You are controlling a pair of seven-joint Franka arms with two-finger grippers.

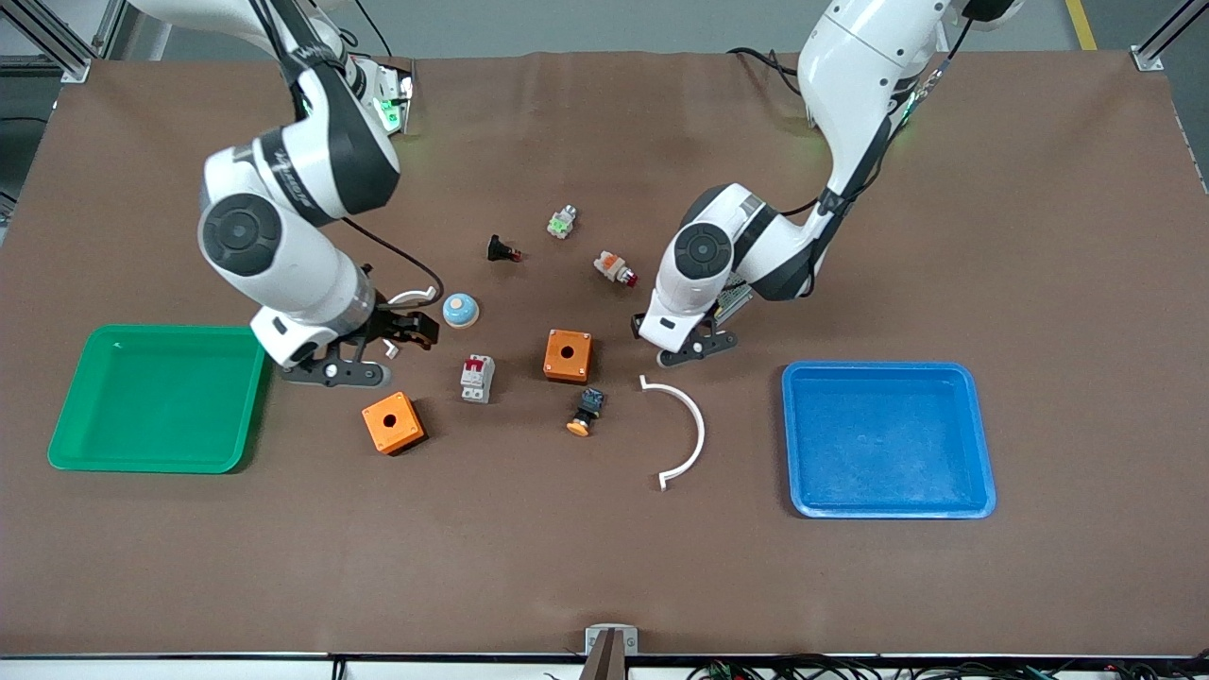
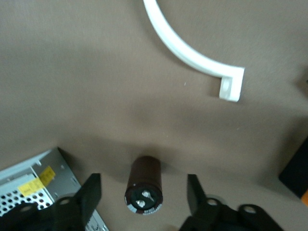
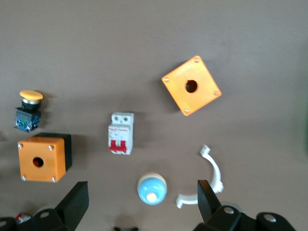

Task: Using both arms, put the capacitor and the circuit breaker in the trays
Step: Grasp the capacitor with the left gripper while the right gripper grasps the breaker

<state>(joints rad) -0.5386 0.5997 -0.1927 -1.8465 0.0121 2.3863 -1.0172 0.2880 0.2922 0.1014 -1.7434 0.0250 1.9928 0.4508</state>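
The circuit breaker (image 1: 478, 378) has white sides beside the red levers. My right gripper should grab it by those sides next, to place it in the green tray.
The capacitor (image 2: 143, 191), a stubby dark cylinder, lies on the brown mat between the open fingers of my left gripper (image 2: 143, 185); in the front view the left hand (image 1: 652, 342) hides it. The circuit breaker (image 1: 478, 378), white-grey with a red lever, lies on the mat between the two orange boxes and also shows in the right wrist view (image 3: 121, 133). My right gripper (image 1: 408, 328) is open and empty over the mat beside a blue dome button (image 3: 152, 188), which sits between its fingers (image 3: 77, 197) in the wrist view.
A green tray (image 1: 151, 331) lies at the right arm's end and a blue tray (image 1: 878, 366) at the left arm's end. Two orange boxes (image 1: 568, 354) (image 1: 393, 422), an orange-capped button (image 1: 586, 413), a white arc (image 1: 685, 425), an indicator lamp (image 1: 616, 269) and a black push-button (image 1: 502, 250) lie between them.
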